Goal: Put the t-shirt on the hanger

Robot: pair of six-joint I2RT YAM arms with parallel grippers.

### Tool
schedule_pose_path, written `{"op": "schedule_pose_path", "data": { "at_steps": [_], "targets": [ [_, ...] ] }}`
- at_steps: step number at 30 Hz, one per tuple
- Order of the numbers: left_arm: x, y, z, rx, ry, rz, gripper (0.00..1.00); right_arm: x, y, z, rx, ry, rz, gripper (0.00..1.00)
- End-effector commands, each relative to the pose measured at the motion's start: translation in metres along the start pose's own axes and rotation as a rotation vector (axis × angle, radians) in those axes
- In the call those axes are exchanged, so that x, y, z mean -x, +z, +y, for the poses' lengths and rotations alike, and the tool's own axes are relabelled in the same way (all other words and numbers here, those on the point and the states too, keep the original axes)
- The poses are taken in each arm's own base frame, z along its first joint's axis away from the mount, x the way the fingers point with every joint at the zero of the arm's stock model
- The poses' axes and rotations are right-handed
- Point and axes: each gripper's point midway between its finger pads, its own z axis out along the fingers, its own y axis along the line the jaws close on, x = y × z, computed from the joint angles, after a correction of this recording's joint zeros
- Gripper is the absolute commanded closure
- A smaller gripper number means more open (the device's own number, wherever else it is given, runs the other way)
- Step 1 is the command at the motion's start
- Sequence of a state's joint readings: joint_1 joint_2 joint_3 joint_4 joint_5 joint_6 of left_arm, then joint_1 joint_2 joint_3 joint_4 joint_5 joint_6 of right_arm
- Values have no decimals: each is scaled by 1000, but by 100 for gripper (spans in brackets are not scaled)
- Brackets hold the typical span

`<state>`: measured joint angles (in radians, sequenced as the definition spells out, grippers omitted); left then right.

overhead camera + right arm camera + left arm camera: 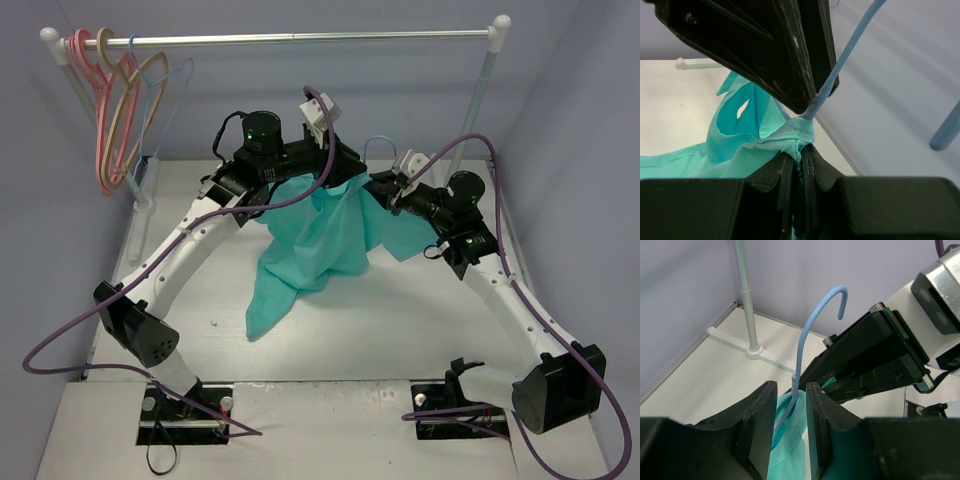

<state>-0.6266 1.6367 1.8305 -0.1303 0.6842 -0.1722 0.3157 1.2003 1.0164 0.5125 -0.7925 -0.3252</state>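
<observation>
I need to grip the light-blue hanger with my left gripper by its neck just below the hook [365,164] [795,384]. The hook then stays free to hang on the bar.
The teal-green t-shirt [320,250] hangs in the air between my two grippers, its lower end trailing on the table. The light-blue wire hanger [380,146] is inside it, with only the hook showing above the collar. My left gripper [348,166] is open. In the left wrist view [791,387] the hanger's neck [807,335] and the shirt's collar [790,440] run loosely between its fingers. My right gripper [386,192] is shut on a bunch of shirt fabric [790,135] at the base of the hanger wire [845,55], as the right wrist view [801,150] shows.
A metal rail [300,38] crosses the back. A pink hanger [100,110], a tan hanger [127,100] and a second light-blue hanger [168,100] hang at its left end. The rack's right post [482,110] and foot [752,347] stand close behind the grippers. Grey walls close in both sides.
</observation>
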Motion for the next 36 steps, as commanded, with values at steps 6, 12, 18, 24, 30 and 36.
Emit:
{"op": "schedule_pose_path", "data": {
  "at_steps": [6, 12, 18, 24, 30, 36],
  "targets": [
    [59, -3, -20, -59, 84, -152, 71, 50, 3, -10, -19, -110, -137, 100],
    [54, 0, -19, -66, 70, -145, 70, 47, 5, -12, -19, -109, -131, 100],
    [55, 4, -20, -74, 82, -157, 72, 47, 6, -13, -19, -114, -131, 100],
    [48, 6, -19, -77, 74, -144, 80, 46, 7, -13, -16, -112, -133, 100],
    [45, 7, -18, -77, 74, -136, 84, 48, 7, -13, -16, -118, -137, 100],
    [42, 10, -17, -74, 70, -129, 94, 52, 7, -13, -14, -121, -145, 100]
  ]
}}
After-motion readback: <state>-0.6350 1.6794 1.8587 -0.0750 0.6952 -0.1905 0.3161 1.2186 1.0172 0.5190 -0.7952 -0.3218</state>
